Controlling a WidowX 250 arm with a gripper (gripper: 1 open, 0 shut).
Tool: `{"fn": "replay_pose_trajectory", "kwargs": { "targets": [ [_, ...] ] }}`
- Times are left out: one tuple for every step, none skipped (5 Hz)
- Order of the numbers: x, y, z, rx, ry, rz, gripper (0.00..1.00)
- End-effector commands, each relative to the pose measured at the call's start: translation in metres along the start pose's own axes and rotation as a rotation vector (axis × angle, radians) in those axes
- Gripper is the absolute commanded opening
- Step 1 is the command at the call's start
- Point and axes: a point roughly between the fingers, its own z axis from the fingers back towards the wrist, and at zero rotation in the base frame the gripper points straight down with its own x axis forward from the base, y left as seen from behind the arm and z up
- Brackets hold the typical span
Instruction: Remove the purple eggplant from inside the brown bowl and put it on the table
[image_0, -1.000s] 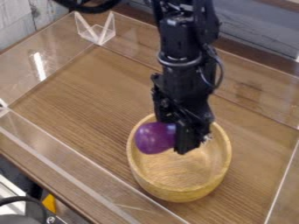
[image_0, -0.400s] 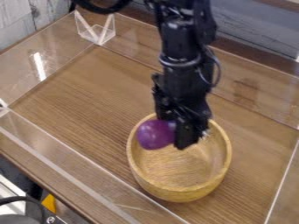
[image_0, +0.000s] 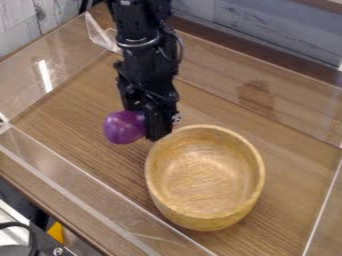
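Observation:
The purple eggplant (image_0: 124, 127) still hangs above the wooden table and would fall if my gripper opened now, so it comes down next, before my gripper opens.
My black gripper (image_0: 150, 125) points straight down, shut on the purple eggplant (image_0: 124, 127). The glossy eggplant bulges out to the left of the fingers and hangs just above the table (image_0: 80, 125), left of the brown bowl (image_0: 205, 176). The round tan wooden bowl sits at the lower right with nothing inside it. The eggplant's narrow end is partly hidden behind the fingers.
Clear acrylic walls (image_0: 60, 165) border the wooden table on the left and front. A small clear triangular stand (image_0: 104, 35) sits at the back left. The arm's black body rises from the gripper toward the top of the view.
The gripper has carried the eggplant out of the bowl, leftward over the rim, and now holds it above the table beside the bowl. The bowl has not moved.

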Motion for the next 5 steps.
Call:
{"fn": "replay_pose_trajectory", "kwargs": {
  "targets": [
    [0.002, 0.009, 0.009, 0.018, -0.022, 0.022, 0.0],
    [0.0, 0.014, 0.012, 0.021, -0.02, 0.044, 0.0],
    [0.015, 0.025, 0.015, 0.024, -0.014, 0.041, 0.0],
    [0.029, 0.037, 0.015, 0.031, -0.008, 0.04, 0.0],
    [0.024, 0.047, -0.005, 0.037, -0.004, 0.068, 0.0]
  ]
}}
